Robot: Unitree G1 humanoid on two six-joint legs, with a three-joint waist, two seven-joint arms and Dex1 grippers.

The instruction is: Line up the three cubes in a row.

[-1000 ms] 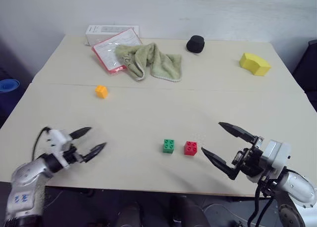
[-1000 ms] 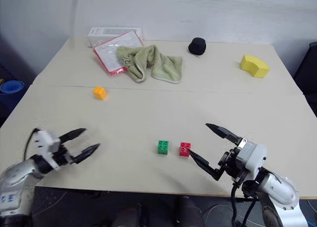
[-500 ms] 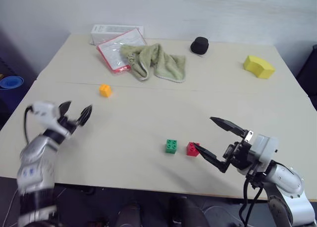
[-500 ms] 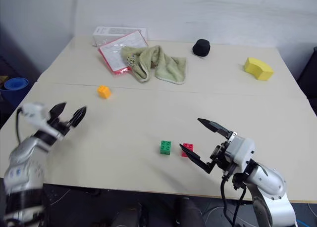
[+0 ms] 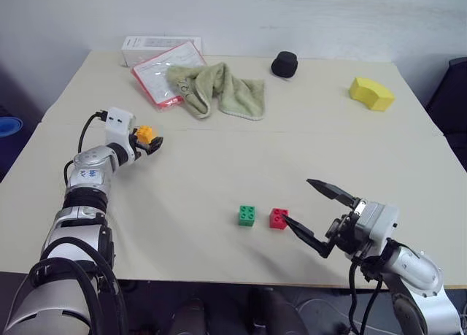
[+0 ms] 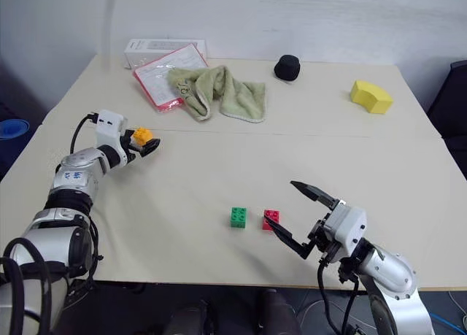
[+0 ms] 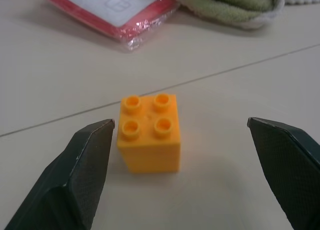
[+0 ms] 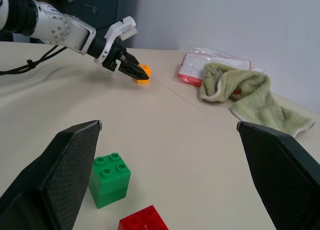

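Note:
My left gripper has its fingers on either side of the orange cube in the left wrist view, so closing now would catch it.
The orange cube (image 7: 150, 135) stands studs up on the table, at the left near the seam. My left gripper (image 7: 180, 122) is open around it, one finger on each side, and the cube sits closer to one fingertip (image 7: 95, 145). From the head, that gripper (image 5: 149, 140) shows level with the orange cube (image 5: 144, 133). The green cube (image 5: 247, 215) and the red cube (image 5: 278, 218) sit side by side near the front edge with a small gap between them. My right gripper (image 5: 296, 199) hangs open just right of the red cube, holding nothing.
A green towel (image 5: 219, 89), a red plastic-wrapped packet (image 5: 162, 72) and a white box (image 5: 149, 49) lie at the back left. A black object (image 5: 284, 63) sits at the back middle, and a yellow curved block (image 5: 371, 93) at the back right.
My left arm has reached forward from the front left edge to the orange cube, and its open fingers now flank it. The right gripper has moved a little left, toward the red cube.

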